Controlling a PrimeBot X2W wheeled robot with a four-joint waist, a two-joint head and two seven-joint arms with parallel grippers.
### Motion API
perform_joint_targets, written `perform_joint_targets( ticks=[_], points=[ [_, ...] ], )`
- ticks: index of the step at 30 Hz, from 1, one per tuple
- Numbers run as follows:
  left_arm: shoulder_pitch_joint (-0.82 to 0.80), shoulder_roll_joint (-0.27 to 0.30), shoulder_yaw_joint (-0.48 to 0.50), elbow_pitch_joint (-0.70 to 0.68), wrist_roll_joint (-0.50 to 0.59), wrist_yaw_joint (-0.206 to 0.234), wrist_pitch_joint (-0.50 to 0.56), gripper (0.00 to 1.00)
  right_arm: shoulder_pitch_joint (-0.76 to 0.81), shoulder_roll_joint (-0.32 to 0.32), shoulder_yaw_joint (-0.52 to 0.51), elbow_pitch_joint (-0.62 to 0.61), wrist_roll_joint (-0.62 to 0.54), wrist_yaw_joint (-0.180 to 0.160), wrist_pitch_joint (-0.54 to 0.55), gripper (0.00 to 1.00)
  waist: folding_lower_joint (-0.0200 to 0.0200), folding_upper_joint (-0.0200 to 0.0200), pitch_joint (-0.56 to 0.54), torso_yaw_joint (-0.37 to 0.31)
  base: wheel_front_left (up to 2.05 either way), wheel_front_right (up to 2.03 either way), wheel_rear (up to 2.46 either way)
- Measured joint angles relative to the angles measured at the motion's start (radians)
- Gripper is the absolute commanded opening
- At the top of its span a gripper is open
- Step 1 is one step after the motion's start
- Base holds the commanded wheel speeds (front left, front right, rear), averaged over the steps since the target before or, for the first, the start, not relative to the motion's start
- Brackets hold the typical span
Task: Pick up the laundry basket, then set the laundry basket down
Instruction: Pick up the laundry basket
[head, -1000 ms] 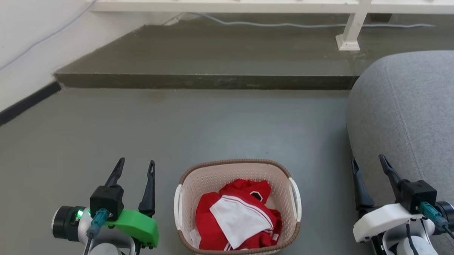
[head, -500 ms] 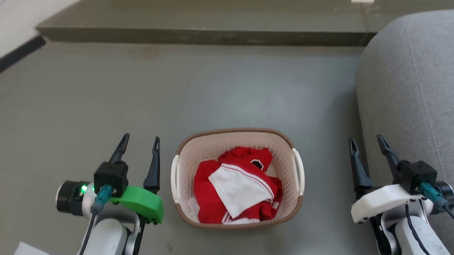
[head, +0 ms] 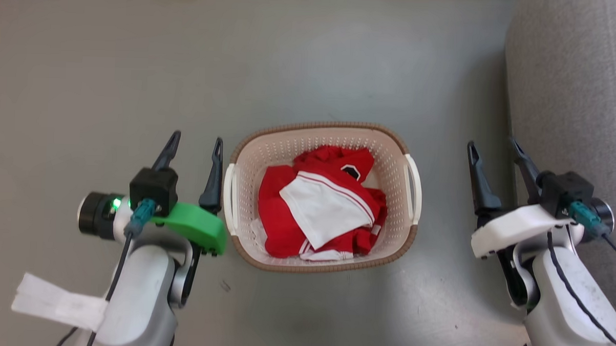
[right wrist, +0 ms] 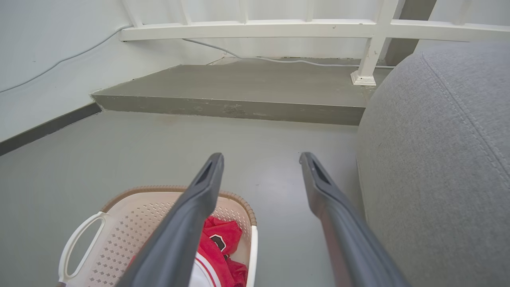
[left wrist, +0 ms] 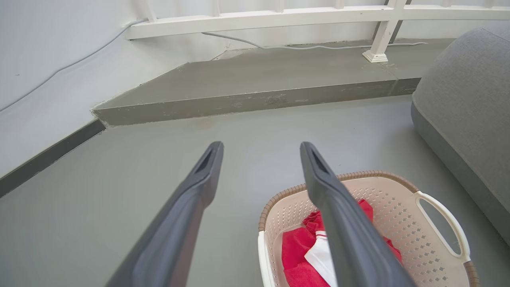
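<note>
The laundry basket's perforated body (head: pixel 335 137) spreads far wider than the open gripper fingers, so the robot's left gripper should next grab the laundry basket's slim white side handle (head: pixel 229 198).
The laundry basket (head: pixel 268 146) stands on the grey floor between my arms, cream and perforated with a brown rim and white side handles, holding red and white clothes (head: pixel 319 209). My left gripper (head: pixel 196 141) is open just left of the basket's left handle, its inner finger close beside it. Well clear of the right handle, my right gripper (head: pixel 493 146) is open too. The basket (left wrist: pixel 398 199) lies at the lower right in the left wrist view, behind the open left gripper (left wrist: pixel 261 149). In the right wrist view the basket (right wrist: pixel 131 211) lies lower left of the open right gripper (right wrist: pixel 261 159).
A grey upholstered sofa (head: pixel 572 90) rises at the right, close to my right gripper. Ahead, a raised concrete step (left wrist: pixel 255 85) and a white railing (left wrist: pixel 279 16) with a cable run along the wall. Open floor spreads ahead and to the left.
The head camera has tilted down, so the step and railing have left its view and the basket sits higher in the picture. Both grippers stay open beside the basket.
</note>
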Motion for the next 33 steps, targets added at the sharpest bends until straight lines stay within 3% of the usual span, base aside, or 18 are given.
perform_joint_targets(
  ticks=[11, 17, 26, 33],
  points=[
    [-0.23, -0.007, -0.021, 0.1, -0.027, -0.052, 0.043, 1.0, -0.222, 0.0, 0.012, 0.078, -0.004, 0.035, -0.004, 1.0, 0.0001, 0.0, 0.173, -0.003, 0.0, 0.0, 0.0],
    [-0.331, -0.011, -0.021, 0.188, -0.033, -0.076, 0.054, 1.0, -0.308, 0.014, 0.013, 0.155, -0.003, 0.035, -0.004, 1.0, 0.0001, 0.0, 0.254, -0.008, 0.0, 0.0, 0.0],
    [-0.39, -0.017, -0.022, 0.33, -0.057, -0.113, 0.081, 1.0, -0.367, 0.033, 0.045, 0.259, -0.007, 0.053, -0.004, 1.0, 0.0001, 0.0, 0.349, -0.017, 0.0, 0.0, 0.0],
    [-0.411, -0.023, -0.01, 0.428, -0.071, -0.114, 0.082, 1.0, -0.407, 0.046, 0.064, 0.32, -0.01, 0.063, -0.004, 1.0, 0.0, 0.0, 0.414, -0.024, 0.0, 0.0, 0.0]
  ],
)
